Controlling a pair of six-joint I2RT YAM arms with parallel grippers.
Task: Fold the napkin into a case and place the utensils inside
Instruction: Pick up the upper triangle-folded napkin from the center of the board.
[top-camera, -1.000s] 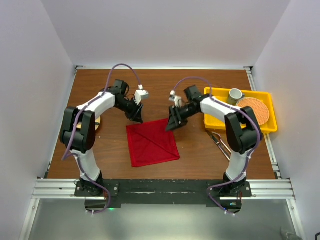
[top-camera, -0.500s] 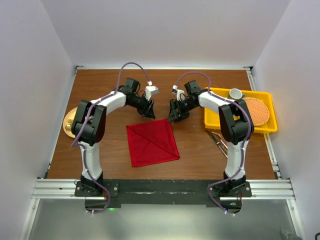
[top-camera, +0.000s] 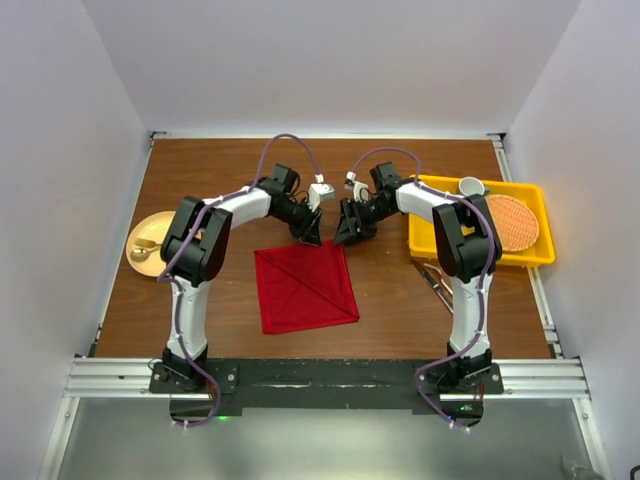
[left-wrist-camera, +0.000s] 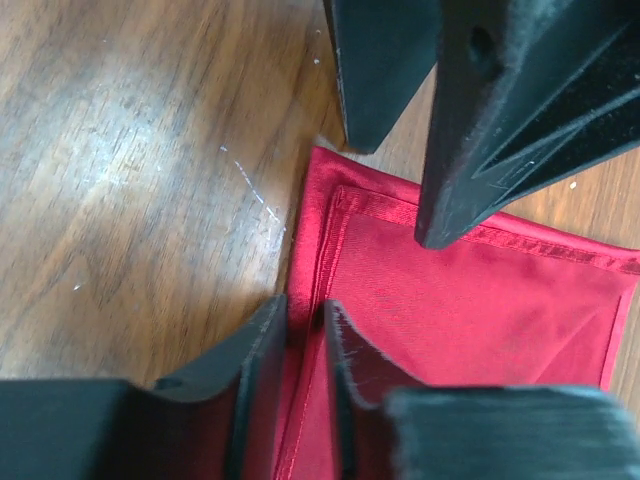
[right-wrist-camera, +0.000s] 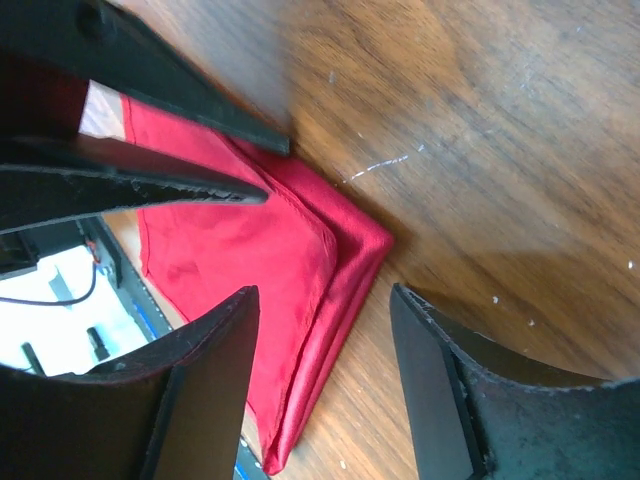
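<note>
I will grab the napkin's far corner (top-camera: 340, 245) (right-wrist-camera: 355, 260) with my right gripper to fold a case. This leaves the other corner of that edge for my left gripper.
The deep-red napkin (top-camera: 305, 288) lies on the wooden table, folded into a layered square with a diagonal crease; no case is in view. My left gripper (top-camera: 311, 234) is at the napkin's far edge, and in the left wrist view its jaws (left-wrist-camera: 305, 322) are still a little apart over the hemmed edge of the napkin (left-wrist-camera: 470, 300). My right gripper (top-camera: 347, 231) stands open just right of it, its fingers astride the far corner of the napkin (right-wrist-camera: 250, 250) without touching, gripper (right-wrist-camera: 322, 295). The silver utensils (top-camera: 438, 282) lie on the table below the tray.
A yellow tray (top-camera: 478, 258) at the right holds a cup (top-camera: 471, 187) and a round orange woven mat (top-camera: 505, 222). A gold plate (top-camera: 148, 250) sits at the left. The two grippers are very close to each other.
My left arm has swung right to the napkin's far edge, and its jaws opened briefly, then narrowed over the hem, not yet gripping it. The right gripper opened a little and stayed by the corner.
</note>
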